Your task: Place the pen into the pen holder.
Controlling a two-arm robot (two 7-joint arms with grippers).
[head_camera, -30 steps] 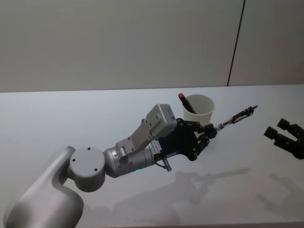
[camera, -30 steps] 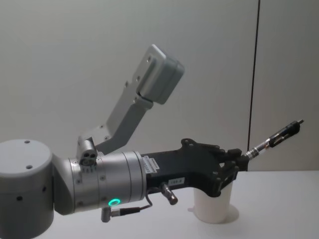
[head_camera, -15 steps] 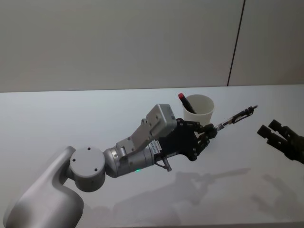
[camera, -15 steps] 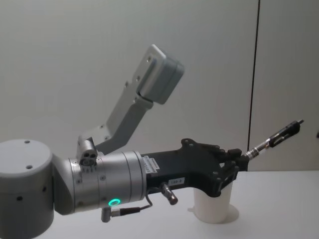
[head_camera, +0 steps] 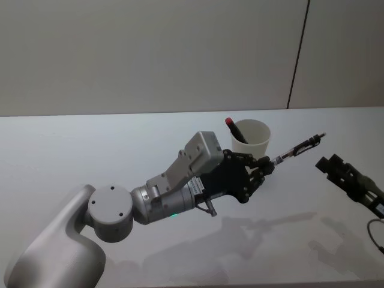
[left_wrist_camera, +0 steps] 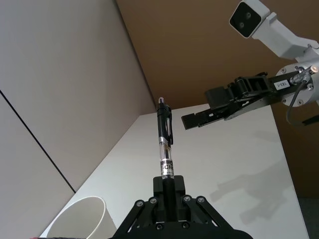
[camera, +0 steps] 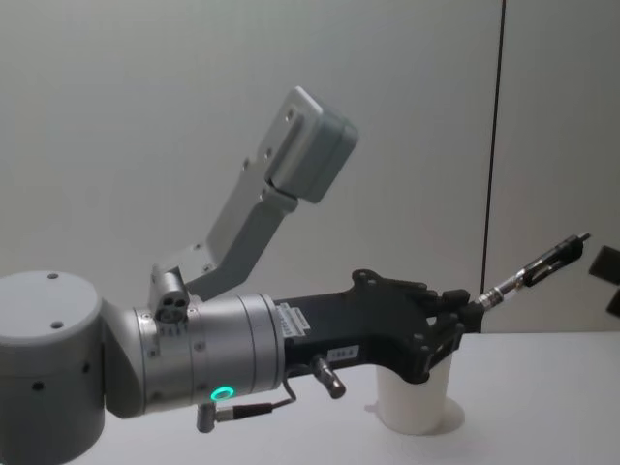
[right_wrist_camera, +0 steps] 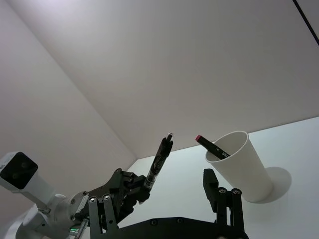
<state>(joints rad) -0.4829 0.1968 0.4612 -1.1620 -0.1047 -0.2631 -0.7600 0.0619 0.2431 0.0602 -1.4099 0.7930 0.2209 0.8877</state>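
Note:
My left gripper's shut fingers cover the pen's lower end. So my right gripper grabs the pen by its free clip end [camera: 560, 256] [head_camera: 310, 143] next.
My left gripper [head_camera: 268, 162] is shut on the lower end of a clear-barrelled black pen [head_camera: 298, 147], which is held in the air and slants up toward the right. The pen holder, a white paper cup [head_camera: 251, 139], stands on the table just behind the left gripper, with a red-capped marker [head_camera: 235, 129] leaning inside it. My right gripper [head_camera: 327, 161] is open and hovers just right of the pen's free tip, apart from it. The left wrist view shows the pen [left_wrist_camera: 165, 142] rising from the shut fingers, with the right gripper [left_wrist_camera: 199, 109] beyond its tip.
The white table [head_camera: 90, 150] runs wide to the left and front. A grey wall with a dark vertical seam [head_camera: 298, 54] stands behind. My left arm's bulky forearm [head_camera: 174, 186] lies low across the table's middle.
My right gripper has moved left, closer to the pen's free tip. The left arm, the pen and the cup have stayed where they were.

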